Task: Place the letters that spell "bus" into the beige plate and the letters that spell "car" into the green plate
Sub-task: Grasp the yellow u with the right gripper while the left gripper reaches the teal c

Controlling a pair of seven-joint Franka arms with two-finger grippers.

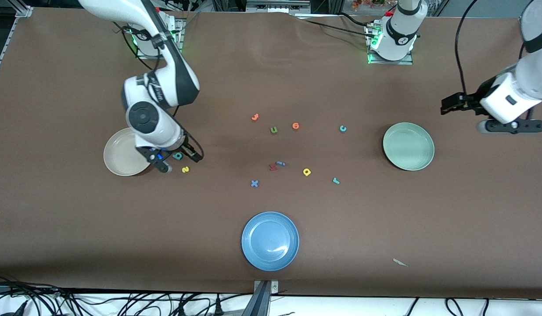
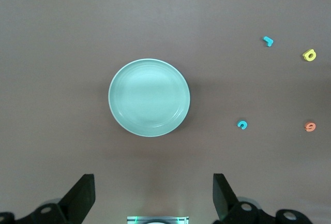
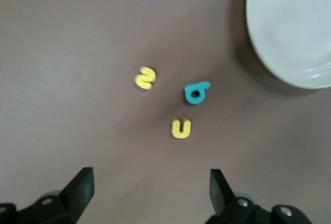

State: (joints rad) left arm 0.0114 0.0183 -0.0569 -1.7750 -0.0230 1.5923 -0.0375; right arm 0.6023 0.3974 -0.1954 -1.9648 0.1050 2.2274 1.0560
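Observation:
The right gripper will next grab the yellow "u" by its two upright arms to spell "bus" in the beige plate [image 1: 121,153].
My right gripper [image 1: 181,162] [image 3: 149,182] hangs open, holding nothing, low over the table beside the beige plate [image 1: 121,153] [image 3: 295,27]. Under it lie the teal "b" [image 1: 177,156] [image 3: 196,92], the yellow "s" [image 1: 185,169] [image 3: 145,77] and the yellow "u" [image 3: 181,128], the last of which the front view hides. The teal "c" [image 1: 342,128] [image 2: 242,124], teal "r" [image 1: 335,180] [image 2: 267,41] and yellow "a" [image 1: 306,172] [image 2: 309,55] lie mid-table. The green plate [image 1: 408,146] [image 2: 149,98] holds nothing. My left gripper [image 1: 450,105] [image 2: 153,182] waits open and raised at the left arm's end.
Mid-table lie an olive "u" [image 1: 274,130], two orange letters [image 1: 254,117] [image 1: 295,126], a red letter [image 1: 273,166], a blue "i" [image 1: 281,163] and a blue "x" [image 1: 254,183]. A blue plate [image 1: 270,240] sits nearest the front camera.

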